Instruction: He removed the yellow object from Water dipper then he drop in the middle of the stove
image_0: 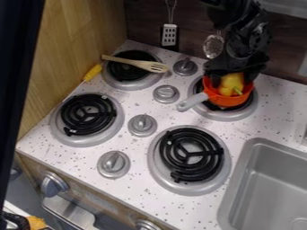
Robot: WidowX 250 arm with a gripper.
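Observation:
The yellow object needs to move out of the orange pot (224, 99) to the middle of the stove. My gripper should next grab the object by its rounded body.
The black gripper (234, 74) hangs at the upper right, low over the orange pot, its two fingers apart on either side of the yellow object's top. That yellow object (231, 84), rounded with a greenish stem-like tip, sits inside the pot. The orange pot (224, 99), which has a grey handle (192, 102) pointing left, rests on the back right burner. Whether the fingers touch the yellow object I cannot tell. The middle of the stove (149, 98) is white speckled surface among the burners and knobs.
A wooden slotted spatula (135, 63) lies across the back left burner, near a yellow-handled tool (92, 72). Grey knobs (142, 125) stand between the burners. Utensils hang on the back wall. The sink (267, 184) is at the lower right.

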